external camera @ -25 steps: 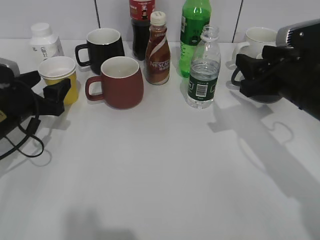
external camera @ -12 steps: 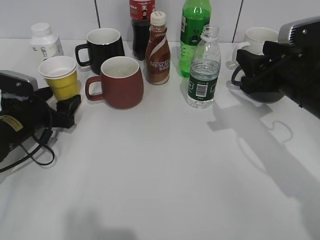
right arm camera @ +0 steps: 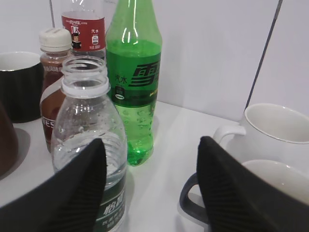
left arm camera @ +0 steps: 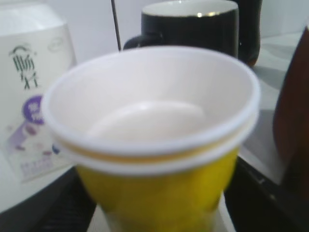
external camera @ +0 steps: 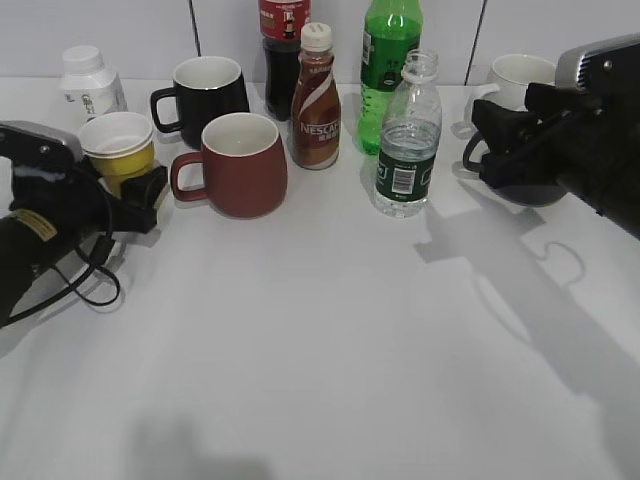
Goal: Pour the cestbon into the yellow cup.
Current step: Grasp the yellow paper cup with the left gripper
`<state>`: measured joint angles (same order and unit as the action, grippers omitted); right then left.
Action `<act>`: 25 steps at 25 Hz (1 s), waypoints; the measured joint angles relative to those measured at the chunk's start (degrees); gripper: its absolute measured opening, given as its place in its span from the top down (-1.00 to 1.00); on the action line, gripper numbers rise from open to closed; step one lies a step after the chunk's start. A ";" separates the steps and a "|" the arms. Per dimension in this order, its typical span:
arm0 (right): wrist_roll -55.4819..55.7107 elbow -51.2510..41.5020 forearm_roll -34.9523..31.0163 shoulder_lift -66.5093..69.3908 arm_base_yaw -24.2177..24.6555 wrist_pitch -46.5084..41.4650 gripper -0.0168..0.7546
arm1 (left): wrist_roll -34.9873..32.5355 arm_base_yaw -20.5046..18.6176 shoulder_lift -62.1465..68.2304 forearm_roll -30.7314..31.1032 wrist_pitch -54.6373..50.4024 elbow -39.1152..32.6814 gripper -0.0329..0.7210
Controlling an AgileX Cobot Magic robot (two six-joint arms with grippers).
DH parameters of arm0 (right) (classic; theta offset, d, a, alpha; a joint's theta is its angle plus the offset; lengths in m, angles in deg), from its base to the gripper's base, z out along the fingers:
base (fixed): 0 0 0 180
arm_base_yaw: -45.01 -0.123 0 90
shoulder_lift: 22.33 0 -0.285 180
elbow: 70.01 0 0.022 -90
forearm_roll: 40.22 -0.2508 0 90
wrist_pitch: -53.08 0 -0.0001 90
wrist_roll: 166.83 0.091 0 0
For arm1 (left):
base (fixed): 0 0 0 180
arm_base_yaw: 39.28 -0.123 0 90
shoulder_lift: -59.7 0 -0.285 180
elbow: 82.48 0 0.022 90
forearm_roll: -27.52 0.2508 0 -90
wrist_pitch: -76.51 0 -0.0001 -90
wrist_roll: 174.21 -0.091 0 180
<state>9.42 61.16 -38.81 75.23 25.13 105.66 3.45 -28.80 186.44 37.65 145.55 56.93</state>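
Observation:
My left gripper should hold the cup for the pour by grabbing the cup's lower body (external camera: 130,168), so that the yellow cup's open top (external camera: 116,132) stays free.
The cestbon (external camera: 407,140), a clear uncapped bottle with a dark green label, stands upright at the middle back; it also shows in the right wrist view (right arm camera: 87,116). My right gripper (external camera: 485,150) is open just to its right, and its left finger overlaps the bottle in the right wrist view (right arm camera: 152,183). The yellow cup (external camera: 118,145), white inside and empty, stands at the left. My left gripper (external camera: 122,182) is open with a finger on each side of the cup's lower body. The cup fills the left wrist view (left arm camera: 159,188), between the dark fingers (left arm camera: 159,215).
A maroon mug (external camera: 240,165) stands right of the cup, a black mug (external camera: 205,95) behind it, and a white pill bottle (external camera: 88,85) at the far left. Nescafe (external camera: 316,100), cola (external camera: 283,50) and green soda (external camera: 388,70) bottles line the back. A white mug (external camera: 520,78) and a grey-handled mug (right arm camera: 275,188) stand by the right gripper.
My left gripper has moved down and to the right until its fingers flank the yellow cup. The right gripper has barely shifted.

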 joint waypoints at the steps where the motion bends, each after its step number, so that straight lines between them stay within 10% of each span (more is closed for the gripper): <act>1: 0.00 0.00 0.00 0.00 0.00 0.00 -0.20 | 0.00 0.00 0.16 0.05 0.06 0.53 -0.70; 25: 0.00 0.00 0.12 0.04 0.00 0.00 -0.21 | 0.00 0.17 3.69 1.50 0.20 3.70 -0.24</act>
<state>9.42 61.16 -38.70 75.28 25.13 105.66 3.45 -28.62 190.14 39.14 145.76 60.62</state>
